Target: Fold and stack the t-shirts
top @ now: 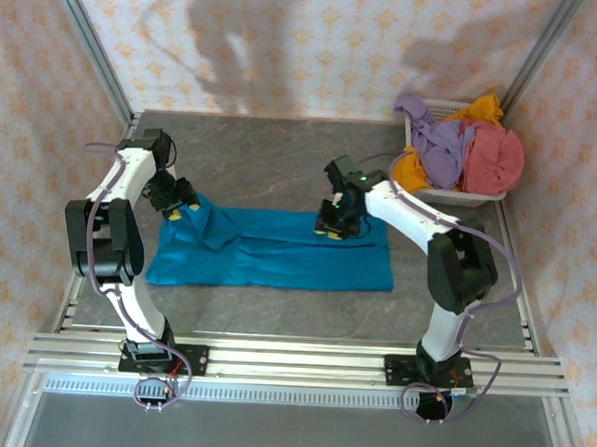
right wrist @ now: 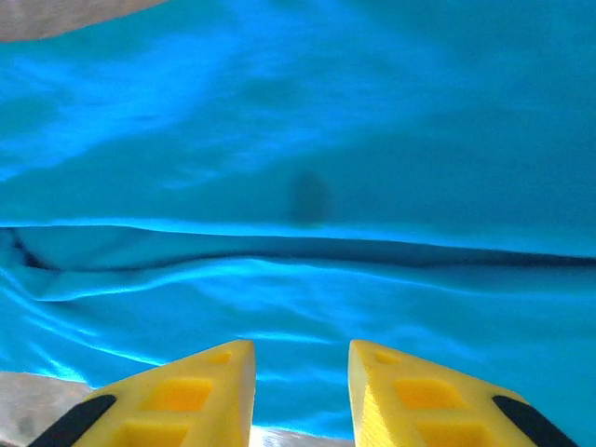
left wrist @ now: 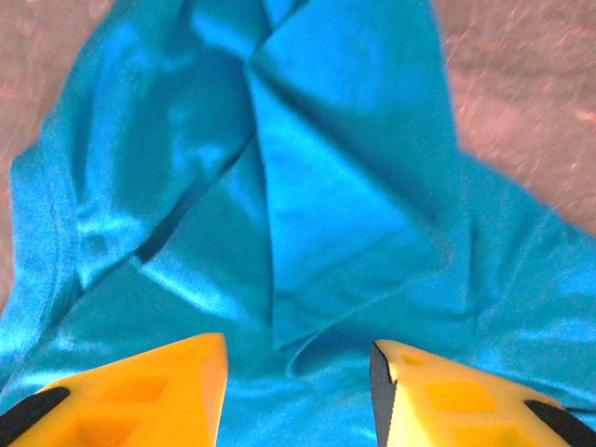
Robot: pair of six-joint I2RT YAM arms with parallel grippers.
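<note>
I will next use my left gripper to pinch the teal-blue t-shirt's [top: 277, 252] folded flap by its loose tip, so that I can straighten it.
The teal-blue t-shirt [top: 277, 252] lies spread flat across the middle of the grey table, with a rumpled hump at its far left corner. My left gripper [top: 184, 210] hovers at that hump, open, its yellow fingers [left wrist: 140, 396] either side of a folded flap of teal cloth [left wrist: 317, 233]. At the shirt's far edge, right of centre, my right gripper [top: 334, 225] is open just above the cloth. A long crease [right wrist: 298, 247] runs across in front of its fingers [right wrist: 186, 396]. Lavender [top: 438, 146], orange-yellow [top: 411, 169] and dusty red [top: 494, 159] tees are heaped in the basket.
A white plastic basket [top: 460, 196] stands at the back right corner, beside the right arm's elbow. Aluminium frame rails [top: 291, 358] run along the near edge. Patterned walls close in the left, back and right sides.
</note>
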